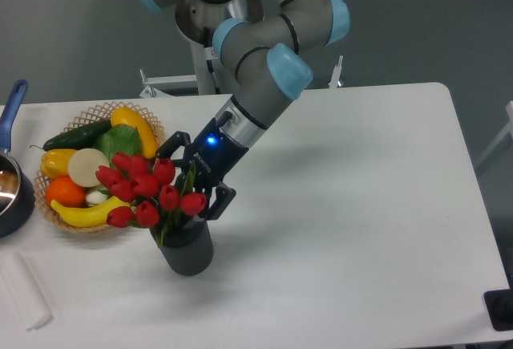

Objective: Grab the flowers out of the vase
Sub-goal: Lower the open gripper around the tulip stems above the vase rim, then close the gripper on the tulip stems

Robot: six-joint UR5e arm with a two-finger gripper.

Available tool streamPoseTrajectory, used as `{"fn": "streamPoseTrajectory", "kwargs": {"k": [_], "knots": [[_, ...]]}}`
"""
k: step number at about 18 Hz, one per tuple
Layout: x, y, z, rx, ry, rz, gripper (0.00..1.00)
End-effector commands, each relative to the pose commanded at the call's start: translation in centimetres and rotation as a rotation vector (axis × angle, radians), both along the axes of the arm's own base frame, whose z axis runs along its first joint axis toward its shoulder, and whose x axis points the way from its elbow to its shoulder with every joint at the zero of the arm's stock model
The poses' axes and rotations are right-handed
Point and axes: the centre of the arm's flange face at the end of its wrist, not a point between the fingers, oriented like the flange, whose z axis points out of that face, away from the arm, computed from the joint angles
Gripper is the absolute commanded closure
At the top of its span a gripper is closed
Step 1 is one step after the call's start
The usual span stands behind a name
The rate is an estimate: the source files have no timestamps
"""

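I need to grab the flowers [147,190] by their green stems with my gripper next. Then I can pick them up from the vase [188,250].
A bunch of red tulips, the flowers [147,190], stands upright in the vase [188,250], a short dark grey cylinder at the front left of the white table. Green leaves and stems show between the blooms. My gripper [191,179] reaches down from the upper right and is open. Its dark fingers straddle the back right side of the bunch, one finger [171,145] behind the blooms and the other [221,199] to their right, just above the vase's rim. Nothing is clamped between them.
A wicker basket [98,112] of fruit and vegetables sits just left of the vase, close to the flowers. A dark pan [11,196] with a blue handle lies at the left edge. A white block [26,290] lies at the front left.
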Motion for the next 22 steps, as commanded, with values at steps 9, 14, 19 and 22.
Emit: {"fn": "streamPoseTrajectory", "kwargs": {"k": [9,14,19,22], "knots": [[0.0,-0.1,0.1,0.0,0.0,0.002,0.76],[-0.1,-0.2,0.6,0.005,0.002,0.008,0.85],[-0.4,-0.5,1.3,0.013,-0.003,0.023,0.85],[-0.5,-0.9,3.1,0.07,-0.052,0.031,0.85]]}}
